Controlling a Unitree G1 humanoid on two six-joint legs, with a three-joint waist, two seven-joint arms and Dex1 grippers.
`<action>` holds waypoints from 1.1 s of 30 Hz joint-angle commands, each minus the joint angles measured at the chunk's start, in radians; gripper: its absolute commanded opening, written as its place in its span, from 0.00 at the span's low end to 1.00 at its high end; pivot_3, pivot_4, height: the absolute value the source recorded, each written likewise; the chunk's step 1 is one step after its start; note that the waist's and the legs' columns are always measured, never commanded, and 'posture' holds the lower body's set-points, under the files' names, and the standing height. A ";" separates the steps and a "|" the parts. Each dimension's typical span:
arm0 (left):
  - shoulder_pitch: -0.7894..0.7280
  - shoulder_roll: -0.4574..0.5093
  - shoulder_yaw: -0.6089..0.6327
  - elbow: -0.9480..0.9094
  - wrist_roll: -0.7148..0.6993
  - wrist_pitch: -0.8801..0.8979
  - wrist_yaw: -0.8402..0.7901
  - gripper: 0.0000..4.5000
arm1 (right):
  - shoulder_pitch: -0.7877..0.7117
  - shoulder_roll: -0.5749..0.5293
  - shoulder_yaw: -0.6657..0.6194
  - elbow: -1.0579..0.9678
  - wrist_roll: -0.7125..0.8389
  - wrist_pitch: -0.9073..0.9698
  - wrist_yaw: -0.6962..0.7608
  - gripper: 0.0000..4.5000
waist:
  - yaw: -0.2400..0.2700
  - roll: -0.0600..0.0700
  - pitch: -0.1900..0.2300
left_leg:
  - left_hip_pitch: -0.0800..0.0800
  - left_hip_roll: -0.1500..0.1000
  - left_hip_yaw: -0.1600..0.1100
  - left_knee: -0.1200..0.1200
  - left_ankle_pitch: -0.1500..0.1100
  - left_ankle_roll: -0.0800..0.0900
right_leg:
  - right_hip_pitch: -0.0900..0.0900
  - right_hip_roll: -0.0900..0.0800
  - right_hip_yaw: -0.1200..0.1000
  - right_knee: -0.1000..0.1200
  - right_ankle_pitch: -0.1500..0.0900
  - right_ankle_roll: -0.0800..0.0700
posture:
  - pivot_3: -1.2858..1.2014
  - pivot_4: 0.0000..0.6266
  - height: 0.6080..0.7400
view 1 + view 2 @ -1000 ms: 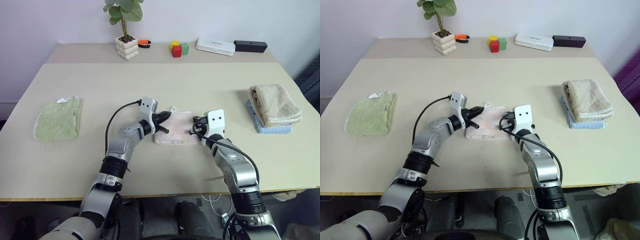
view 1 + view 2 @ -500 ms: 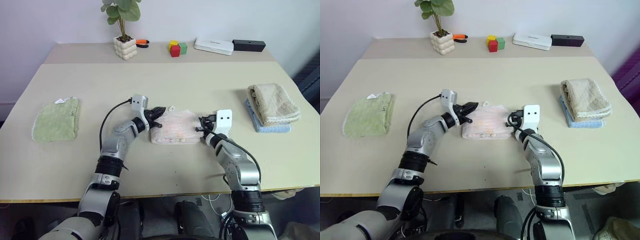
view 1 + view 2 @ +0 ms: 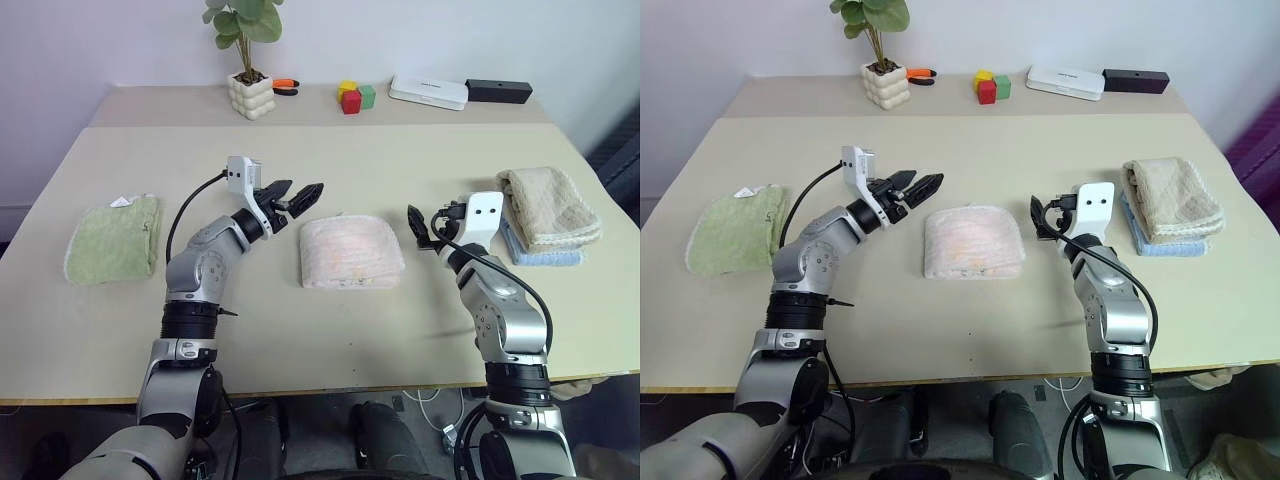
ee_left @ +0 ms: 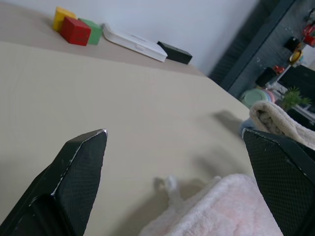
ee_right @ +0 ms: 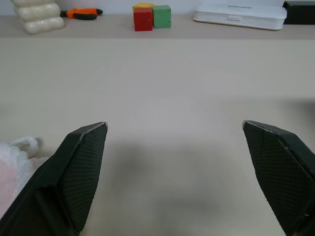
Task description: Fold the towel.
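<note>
Next, my left gripper grabs the folded pink towel's edge nearest the light green towel [image 3: 115, 241]. Then I lay the pink towel onto the green one.
The pale pink towel [image 3: 350, 250] lies folded into a thick pad at the middle of the table, and no gripper touches it. My left gripper [image 3: 298, 196] hovers open above the table, just off the towel's far left corner, with nothing between its fingers. In the left wrist view the towel [image 4: 231, 211] shows low between the wide-apart fingers. My right gripper [image 3: 425, 228] stands open to the right of the towel, a short gap away, also empty. A corner of the towel [image 5: 10, 162] shows at the edge of the right wrist view.
A folded light green towel [image 3: 115, 238] lies at the left. A folded beige towel [image 3: 548, 205] rests on a blue cloth [image 3: 545, 257] at the right. Along the back stand a potted plant [image 3: 252, 95], coloured blocks [image 3: 354, 97], a white box [image 3: 428, 92] and a black box [image 3: 499, 92].
Both grippers were shut on the towel's ends; they have opened, let go, risen and drawn apart to either side. The towel stays folded on the table.
</note>
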 commanded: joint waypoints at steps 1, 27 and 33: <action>0.045 0.161 0.001 -0.099 -0.078 0.170 -0.136 1.00 | -0.049 -0.080 -0.014 -0.072 0.111 -0.007 0.184 0.99 | -0.010 0.002 0.001 | 0.000 0.000 0.001 0.000 0.000 0.000 | -0.001 0.001 0.001 0.000 0.000 0.000 | 0.52 0.24 0.96; 0.133 0.264 -0.007 -0.112 -0.349 0.779 -0.214 1.00 | 0.077 -0.362 0.012 -0.230 0.288 -0.057 0.640 0.99 | 0.002 0.001 0.002 | 0.002 0.000 0.000 0.001 0.000 -0.001 | -0.001 0.000 0.001 0.007 -0.001 0.001 | 0.52 0.24 0.96; 0.138 0.221 0.000 -0.064 -0.305 0.736 -0.133 1.00 | 0.087 -0.358 0.018 -0.230 0.283 -0.063 0.628 0.99 | 0.004 0.001 0.002 | 0.002 0.000 -0.001 0.002 0.001 -0.001 | -0.001 0.000 0.001 0.007 -0.001 0.000 | 0.52 0.24 0.96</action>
